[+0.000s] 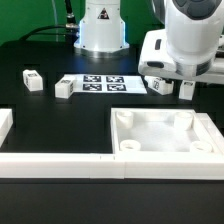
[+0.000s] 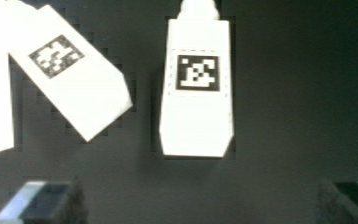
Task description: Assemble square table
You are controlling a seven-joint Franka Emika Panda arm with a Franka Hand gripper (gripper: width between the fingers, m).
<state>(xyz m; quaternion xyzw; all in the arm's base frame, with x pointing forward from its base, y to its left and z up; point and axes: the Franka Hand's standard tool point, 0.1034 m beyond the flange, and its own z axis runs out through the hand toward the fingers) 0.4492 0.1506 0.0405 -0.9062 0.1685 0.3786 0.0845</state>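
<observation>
The tagged leg's near end still lies ahead of my gripper's fingers, so it is too early to close and closing now would miss. My gripper moves toward that end first.
The white square tabletop [image 1: 165,135] lies at the front on the exterior view's right, rim and round corner sockets facing up. Two small tagged legs [image 1: 32,80] [image 1: 65,88] lie far off on the exterior view's left. My gripper [image 1: 173,86] hangs behind the tabletop, over another leg [image 1: 158,86]. In the wrist view that long white leg [image 2: 197,85] with a tag lies ahead of my gripper [image 2: 194,205], and a second tagged leg [image 2: 66,72] lies slanted beside it. Both dark fingertips [image 2: 43,200] stand wide apart with nothing between them.
The marker board [image 1: 105,83] lies flat at the middle back, in front of the robot base [image 1: 100,30]. A long white border bar [image 1: 60,163] runs along the front, and another [image 1: 5,125] sits at the exterior view's left edge.
</observation>
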